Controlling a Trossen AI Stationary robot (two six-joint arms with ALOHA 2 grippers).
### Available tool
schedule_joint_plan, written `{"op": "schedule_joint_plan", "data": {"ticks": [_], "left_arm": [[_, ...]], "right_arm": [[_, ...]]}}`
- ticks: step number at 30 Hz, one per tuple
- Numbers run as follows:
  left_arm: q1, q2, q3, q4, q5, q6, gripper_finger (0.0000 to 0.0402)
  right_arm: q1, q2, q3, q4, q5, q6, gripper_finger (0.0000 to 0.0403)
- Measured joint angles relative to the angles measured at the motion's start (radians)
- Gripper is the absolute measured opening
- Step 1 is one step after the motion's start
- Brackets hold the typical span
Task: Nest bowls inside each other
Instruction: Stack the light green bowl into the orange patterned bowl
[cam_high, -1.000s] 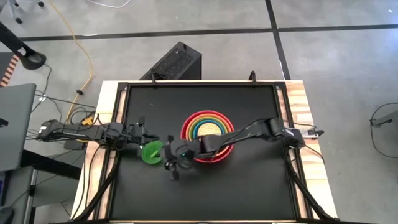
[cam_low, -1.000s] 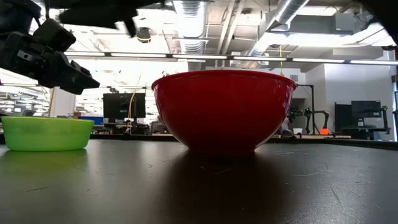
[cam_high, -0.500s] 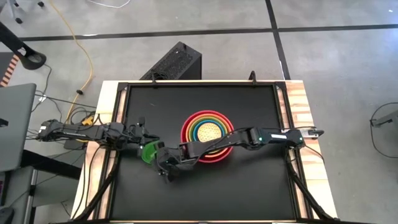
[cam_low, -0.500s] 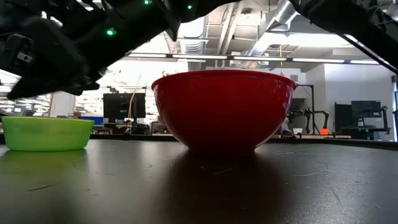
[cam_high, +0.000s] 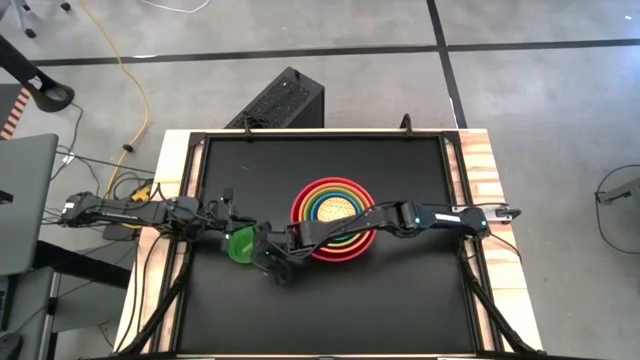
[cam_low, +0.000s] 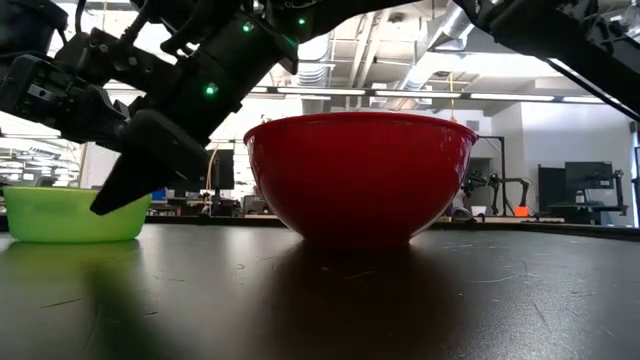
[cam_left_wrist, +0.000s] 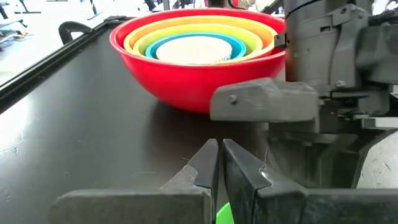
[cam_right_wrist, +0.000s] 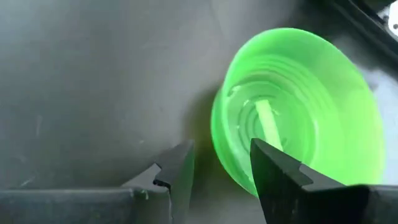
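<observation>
My right gripper grips the green bowl by its rim (cam_high: 251, 256) next, to nest it inside the speckled tan bowl (cam_high: 335, 208).
The smallest bright green bowl (cam_high: 238, 244) (cam_right_wrist: 298, 124) rests on its base on the black table, left of the nest. The nest is the large red bowl (cam_high: 334, 218) (cam_left_wrist: 186, 81), which holds the orange, lime green, blue and speckled tan bowls. My right gripper (cam_right_wrist: 217, 174) (cam_high: 264, 257) is open and slants down at the green bowl's near rim. One finger is outside the wall and the other is over the hollow; no touch shows. My left gripper (cam_left_wrist: 219, 165) (cam_high: 230, 218) is shut and waits level at the green bowl's far-left side.
The table has a raised black frame (cam_high: 196, 190) around the mat. Bare mat lies near and to the right of the nest. A black case (cam_high: 285, 100) stands on the floor beyond the far edge, and cables and a laptop (cam_high: 25, 200) lie off the left side.
My right gripper has come down and moved toward the table's left, onto the green bowl. It rolled about its own axis and tipped further downward, and it stayed open. The green bowl and the nest have stayed in place.
</observation>
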Motion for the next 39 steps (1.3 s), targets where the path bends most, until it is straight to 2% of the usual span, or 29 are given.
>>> {"op": "schedule_joint_plan", "data": {"ticks": [4,7,13,15,18,23,33,36,39], "left_arm": [[0.000,0.000,0.000,0.000,0.000,0.000,0.0013],[0.000,0.000,0.000,0.000,0.000,0.000,0.0013],[0.000,0.000,0.000,0.000,0.000,0.000,0.0013],[0.000,0.000,0.000,0.000,0.000,0.000,0.0013],[0.000,0.000,0.000,0.000,0.000,0.000,0.0013],[0.000,0.000,0.000,0.000,0.000,0.000,0.0013],[0.000,0.000,0.001,0.000,0.000,0.000,0.0013],[0.000,0.000,0.001,0.000,0.001,0.000,0.0013],[0.000,0.000,0.001,0.000,0.000,0.000,0.0013]], "right_arm": [[0.000,0.003,0.000,-0.013,0.003,-0.053,0.0165],[-0.003,0.004,0.000,-0.012,0.004,-0.087,0.0140],[-0.005,0.004,0.000,0.055,0.027,-0.227,0.0032],[-0.005,0.004,0.000,0.071,0.014,-0.251,0.0011],[-0.013,0.001,0.000,0.070,-0.108,-0.245,0.0012],[-0.033,-0.051,0.000,-0.005,-0.318,-0.132,0.0004],[-0.086,-0.316,0.000,-0.361,-0.594,-0.009,0.0001],[-0.091,-0.403,0.001,-0.487,-0.601,0.066,0.0001],[-0.087,-0.477,0.001,-0.600,-0.541,0.111,0.0001]]}}
